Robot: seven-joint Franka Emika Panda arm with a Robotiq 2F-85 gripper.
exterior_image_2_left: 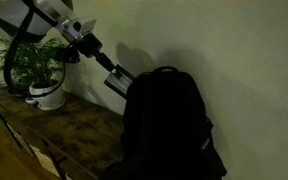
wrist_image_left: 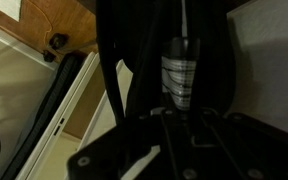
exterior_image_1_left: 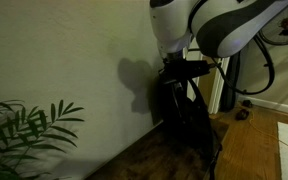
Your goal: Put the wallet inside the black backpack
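Observation:
The wallet (wrist_image_left: 179,70) shows mostly outside the backpack's top edge, so it moves farther in next before my gripper releases it, or it would perhaps end at the backpack's edge.
The black backpack (exterior_image_2_left: 169,125) stands slumped against the pale wall, also seen in an exterior view (exterior_image_1_left: 189,120). My gripper (exterior_image_2_left: 120,79) reaches down at its top edge from the left; in the other exterior view the gripper (exterior_image_1_left: 181,70) hangs just over the pack. In the wrist view the gripper (wrist_image_left: 180,98) is dark and pressed in among the backpack's black fabric and straps (wrist_image_left: 112,70). A narrow piece with a pale greyish patch, the wallet (wrist_image_left: 179,70), shows between the fingers. The jaws look shut on it.
A green plant (exterior_image_2_left: 29,60) in a white pot (exterior_image_2_left: 49,97) stands on the wooden surface (exterior_image_2_left: 74,125) left of the pack; its leaves (exterior_image_1_left: 29,125) fill a lower corner. The wall is right behind the backpack. A doorway and cables (exterior_image_1_left: 246,100) lie beyond.

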